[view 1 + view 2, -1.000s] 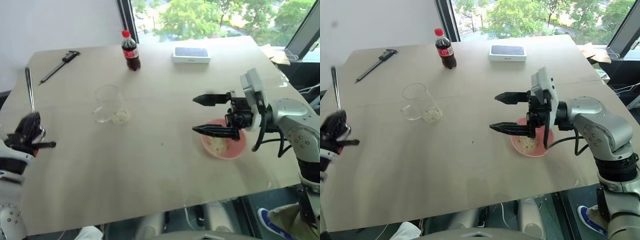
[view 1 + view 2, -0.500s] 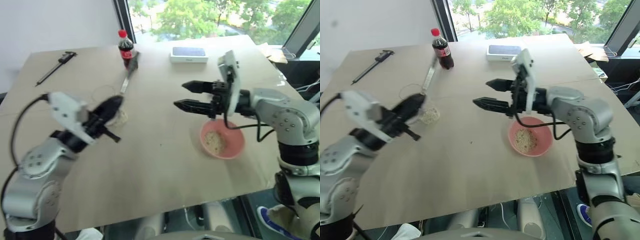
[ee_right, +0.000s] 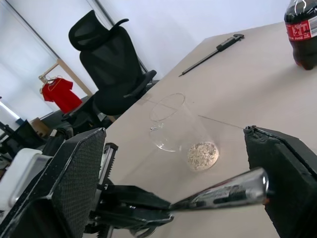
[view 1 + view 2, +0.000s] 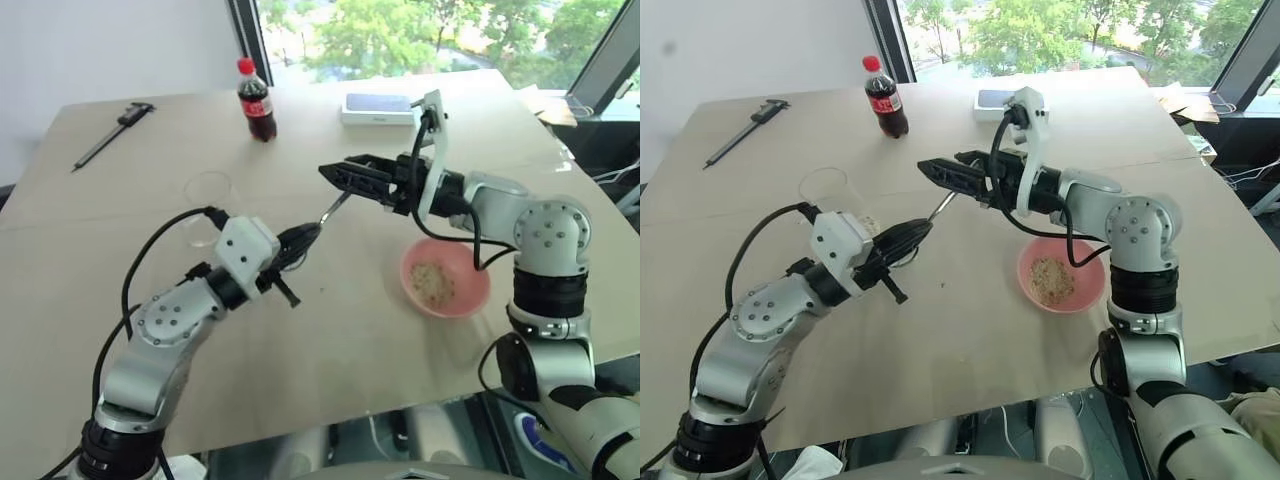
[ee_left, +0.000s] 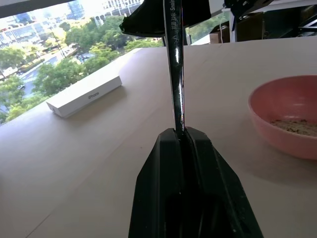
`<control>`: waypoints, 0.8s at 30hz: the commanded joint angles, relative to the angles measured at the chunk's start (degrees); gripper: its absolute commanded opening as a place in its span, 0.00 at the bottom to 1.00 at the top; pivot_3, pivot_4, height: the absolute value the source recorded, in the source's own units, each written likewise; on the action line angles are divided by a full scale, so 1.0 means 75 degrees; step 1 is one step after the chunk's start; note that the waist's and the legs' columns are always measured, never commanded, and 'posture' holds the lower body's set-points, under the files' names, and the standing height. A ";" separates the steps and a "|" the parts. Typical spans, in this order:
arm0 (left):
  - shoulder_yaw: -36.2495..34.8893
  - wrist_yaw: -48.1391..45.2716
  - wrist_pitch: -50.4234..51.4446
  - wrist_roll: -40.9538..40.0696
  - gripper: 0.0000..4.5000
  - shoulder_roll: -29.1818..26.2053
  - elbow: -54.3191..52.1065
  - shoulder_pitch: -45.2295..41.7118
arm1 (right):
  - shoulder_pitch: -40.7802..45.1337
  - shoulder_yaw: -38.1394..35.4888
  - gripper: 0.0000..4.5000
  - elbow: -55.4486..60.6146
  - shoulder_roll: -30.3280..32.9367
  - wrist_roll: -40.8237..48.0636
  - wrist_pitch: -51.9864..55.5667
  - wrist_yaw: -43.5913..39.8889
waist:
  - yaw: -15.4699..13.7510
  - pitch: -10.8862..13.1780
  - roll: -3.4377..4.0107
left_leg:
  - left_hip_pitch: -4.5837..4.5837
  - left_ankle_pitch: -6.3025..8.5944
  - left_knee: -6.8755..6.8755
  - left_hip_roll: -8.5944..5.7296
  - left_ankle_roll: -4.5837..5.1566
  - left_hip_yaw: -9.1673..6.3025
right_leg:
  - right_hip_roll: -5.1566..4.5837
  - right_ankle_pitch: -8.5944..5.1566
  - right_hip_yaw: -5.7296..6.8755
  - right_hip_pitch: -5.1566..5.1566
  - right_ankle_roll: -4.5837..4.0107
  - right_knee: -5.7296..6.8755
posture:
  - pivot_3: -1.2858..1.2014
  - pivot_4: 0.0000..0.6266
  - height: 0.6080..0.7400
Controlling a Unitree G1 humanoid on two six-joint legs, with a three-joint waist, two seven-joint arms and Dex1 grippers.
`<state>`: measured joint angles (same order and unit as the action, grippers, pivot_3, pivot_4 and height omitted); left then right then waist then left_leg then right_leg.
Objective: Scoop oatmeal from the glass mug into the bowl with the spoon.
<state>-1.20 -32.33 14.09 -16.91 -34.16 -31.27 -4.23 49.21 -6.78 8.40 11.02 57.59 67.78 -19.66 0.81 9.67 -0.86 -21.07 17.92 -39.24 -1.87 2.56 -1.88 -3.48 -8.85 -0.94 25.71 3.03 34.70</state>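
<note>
My right gripper takes hold of the spoon by the bare tip of its handle next, since my left gripper covers the spoon's bowl end.
My left gripper is shut on the silver spoon near its bowl end, over the middle of the table. The spoon's bowl is partly in view, sticking out past the fingers. The thin handle slants up toward my right gripper, which is open, and the handle's tip lies between its two fingers without either touching it. The glass mug stands to the left behind my left arm, with a small lump of oatmeal at its bottom. The pink bowl sits below my right forearm and holds some oatmeal.
At the back of the table stand a cola bottle and a white box. A black caliper lies at the back left. Past the table's far left side stands an office chair.
My left arm swung in from the far left to the table's middle and tipped the spoon from upright toward the right gripper. The right gripper moved left, and its open fingers now straddle the handle tip.
</note>
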 commanded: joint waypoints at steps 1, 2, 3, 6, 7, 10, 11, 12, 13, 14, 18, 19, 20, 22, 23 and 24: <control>0.0104 -0.0003 -0.0421 0.0287 0.00 0.0138 0.0013 -0.0069 | 0.0191 -0.0156 0.94 0.0179 -0.0028 0.0318 0.0174 0.0116 | 0.0000 0.0000 0.0000 | 0.0000 0.0000 0.0000 0.0000 0.0000 0.0000 | 0.0000 0.0000 0.0000 0.0000 0.0000 0.0001 | 0.52 0.24 1.00; 0.0112 0.0023 -0.0480 0.0350 0.00 0.0194 0.0067 -0.0104 | 0.0172 -0.0119 0.89 0.0175 -0.0004 0.0292 0.0202 0.0124 | 0.0000 0.0000 0.0000 | 0.0000 0.0000 0.0000 0.0000 0.0000 -0.0001 | 0.0000 0.0000 0.0000 0.0000 0.0000 0.0001 | 0.52 0.24 1.00; 0.0122 0.0034 -0.0513 0.0390 0.00 0.0240 0.0103 -0.0131 | 0.0157 -0.0083 0.82 0.0162 0.0022 0.0258 0.0215 0.0119 | 0.0000 0.0000 0.0000 | 0.0000 0.0000 0.0000 0.0000 0.0001 0.0000 | -0.0001 0.0000 0.0000 0.0000 0.0000 0.0001 | 0.52 0.24 1.00; 0.0164 0.0045 -0.0583 0.0501 0.00 0.0350 0.0143 -0.0147 | 0.0146 -0.0052 0.73 0.0110 0.0022 0.0191 0.0217 0.0157 | 0.0003 0.0000 0.0000 | 0.0000 0.0000 0.0000 0.0001 0.0001 -0.0001 | -0.0001 0.0000 0.0000 0.0000 0.0001 0.0002 | 0.52 0.24 1.00; 0.0166 0.0054 -0.0595 0.0525 0.00 0.0388 0.0138 -0.0141 | 0.0145 -0.0042 0.73 0.0116 0.0022 0.0177 0.0220 0.0162 | 0.0003 0.0000 0.0000 | 0.0000 0.0000 0.0000 0.0001 0.0001 -0.0001 | -0.0001 0.0000 0.0000 0.0000 0.0001 0.0004 | 0.52 0.24 1.00; 0.0180 0.0061 -0.0614 0.0601 0.00 0.0461 0.0119 -0.0138 | 0.0121 0.0011 0.73 0.0139 0.0016 0.0137 0.0233 0.0178 | 0.0005 0.0000 0.0000 | 0.0001 0.0001 0.0000 0.0001 0.0002 -0.0001 | -0.0001 0.0000 0.0000 0.0000 0.0001 0.0005 | 0.52 0.24 1.00; 0.0175 0.0068 -0.0629 0.0640 0.00 0.0492 0.0129 -0.0156 | 0.0104 0.0048 0.73 0.0133 0.0014 0.0105 0.0223 0.0167 | 0.0005 0.0000 0.0000 | 0.0001 0.0001 0.0000 0.0001 0.0002 -0.0001 | -0.0001 0.0000 0.0001 0.0000 0.0001 0.0005 | 0.52 0.24 1.00; 0.0167 0.0075 -0.0635 0.0664 0.00 0.0517 0.0126 -0.0166 | 0.0087 0.0071 0.73 0.0135 0.0011 0.0089 0.0222 0.0167 | 0.0006 0.0000 0.0000 | 0.0001 0.0001 0.0000 0.0001 0.0002 -0.0001 | -0.0001 0.0000 0.0001 0.0000 0.0001 0.0005 | 0.52 0.24 1.00; 0.0164 0.0081 -0.0628 0.0673 0.00 0.0541 0.0129 -0.0183 | 0.0077 0.0095 0.73 0.0114 0.0001 0.0056 0.0206 0.0161 | 0.0005 0.0000 0.0000 | 0.0001 0.0001 0.0000 0.0001 0.0002 -0.0002 | -0.0001 0.0000 0.0001 0.0000 0.0001 0.0005 | 0.52 0.24 1.00; 0.0165 0.0078 -0.0623 0.0680 0.00 0.0557 0.0131 -0.0193 | 0.0073 0.0113 0.73 0.0091 -0.0008 0.0025 0.0189 0.0153 | 0.0006 0.0000 0.0000 | 0.0001 0.0001 0.0000 0.0001 0.0002 -0.0002 | -0.0001 0.0000 0.0001 0.0000 0.0001 0.0005 | 0.52 0.24 1.00; 0.0252 0.0024 -0.0593 0.0709 0.00 0.0621 0.0088 -0.0166 | 0.0095 0.0147 0.73 -0.0033 -0.0061 -0.0123 0.0060 0.0128 | 0.0006 0.0000 0.0000 | 0.0001 0.0000 0.0000 0.0001 0.0003 -0.0002 | -0.0001 0.0000 0.0000 0.0000 0.0001 0.0006 | 0.52 0.24 1.00; 0.0261 0.0023 -0.0585 0.0712 0.00 0.0634 0.0083 -0.0166 | 0.0095 0.0147 0.73 -0.0058 -0.0055 -0.0156 0.0038 0.0102 | 0.0006 0.0000 0.0000 | 0.0001 0.0000 0.0000 0.0001 0.0002 -0.0002 | -0.0001 0.0000 0.0001 0.0000 0.0001 0.0006 | 0.52 0.24 1.00; 0.0271 0.0018 -0.0579 0.0714 0.00 0.0646 0.0090 -0.0173 | 0.0091 0.0144 0.73 -0.0088 -0.0050 -0.0197 0.0000 0.0078 | 0.0006 0.0000 0.0000 | 0.0001 0.0001 0.0000 0.0001 0.0002 -0.0002 | -0.0001 0.0000 0.0001 0.0000 0.0001 0.0006 | 0.52 0.24 1.00; 0.0280 0.0011 -0.0572 0.0723 0.00 0.0659 0.0099 -0.0183 | 0.0083 0.0128 0.73 -0.0120 -0.0050 -0.0250 -0.0049 0.0049 | 0.0006 0.0000 0.0000 | 0.0001 0.0000 0.0000 0.0001 0.0002 -0.0002 | -0.0001 0.0000 0.0001 0.0000 0.0001 0.0006 | 0.52 0.24 1.00; 0.0291 0.0003 -0.0573 0.0734 0.00 0.0665 0.0114 -0.0191 | 0.0078 0.0122 0.67 -0.0129 -0.0045 -0.0273 -0.0086 0.0028 | 0.0007 0.0000 0.0000 | 0.0001 0.0000 -0.0001 0.0001 0.0002 -0.0002 | -0.0001 0.0000 0.0001 0.0000 0.0001 0.0006 | 0.52 0.24 1.00; 0.0297 -0.0005 -0.0574 0.0746 0.00 0.0671 0.0124 -0.0195 | 0.0076 0.0120 0.61 -0.0136 -0.0042 -0.0289 -0.0111 0.0012 | 0.0006 0.0000 0.0000 | 0.0001 0.0000 0.0000 0.0001 0.0002 -0.0002 | -0.0001 0.0000 0.0001 0.0000 0.0001 0.0006 | 0.52 0.24 1.00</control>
<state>0.65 -32.30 10.87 -11.44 -29.29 -29.06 -4.78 49.15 -5.41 6.16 10.77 55.18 68.39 -18.63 0.85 9.67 -0.85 -21.07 17.92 -39.24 -1.86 2.58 -1.89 -3.49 -8.85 -0.93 25.71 3.03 34.74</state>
